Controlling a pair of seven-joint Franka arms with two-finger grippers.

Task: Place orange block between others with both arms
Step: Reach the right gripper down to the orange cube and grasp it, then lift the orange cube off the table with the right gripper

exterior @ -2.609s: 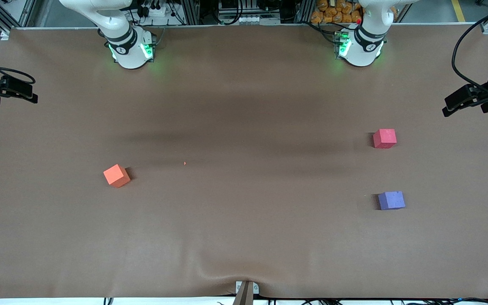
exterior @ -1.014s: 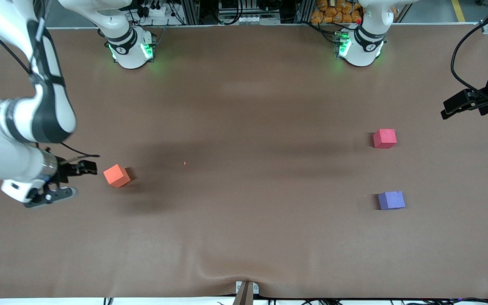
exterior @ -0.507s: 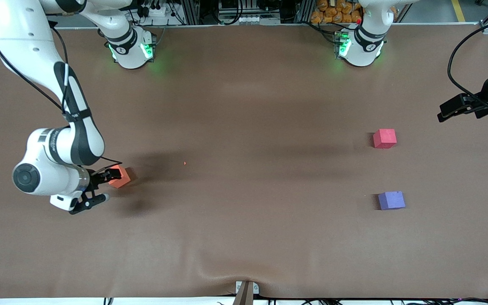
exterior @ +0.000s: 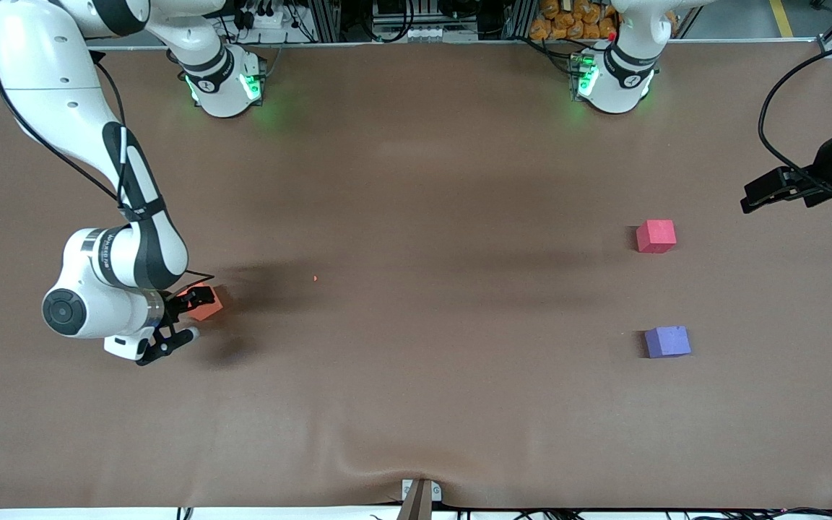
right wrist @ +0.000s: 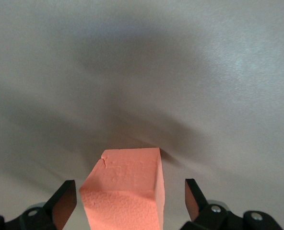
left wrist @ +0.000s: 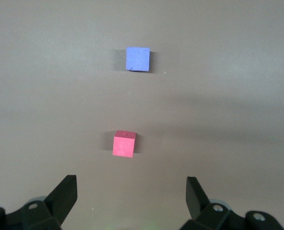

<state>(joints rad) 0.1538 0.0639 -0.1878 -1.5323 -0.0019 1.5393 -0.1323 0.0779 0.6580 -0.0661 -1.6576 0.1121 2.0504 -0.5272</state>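
Observation:
The orange block [exterior: 208, 306] has to go between the red-pink cube [exterior: 656, 236] and the purple cube, so the robot's right gripper should next grab it by its opposite sides.
The orange block [exterior: 208, 306] lies on the brown table toward the right arm's end. My right gripper [exterior: 188, 316] is down at it, open. In the right wrist view the orange block [right wrist: 125, 191] sits between the fingers [right wrist: 65, 201] of the right gripper [right wrist: 129, 200], with a gap on each side. The red-pink cube [exterior: 656, 236] and the purple cube [exterior: 667, 341] lie toward the left arm's end, the purple one nearer the front camera. My left gripper [exterior: 755, 196] hangs open above the table's end beside them. The left wrist view shows the left gripper [left wrist: 130, 191] empty, with the red-pink cube [left wrist: 124, 143] and the purple cube [left wrist: 138, 59] below.
A tiny orange crumb [exterior: 315, 278] lies near the table's middle. The brown cover has a wrinkle at a clamp [exterior: 419, 495] on the front edge. The arm bases [exterior: 224, 83] [exterior: 614, 79] stand along the back edge.
My right arm has swung in from the table's end and brought its open fingers around the orange block. The left gripper has drifted slightly inward. No block has moved.

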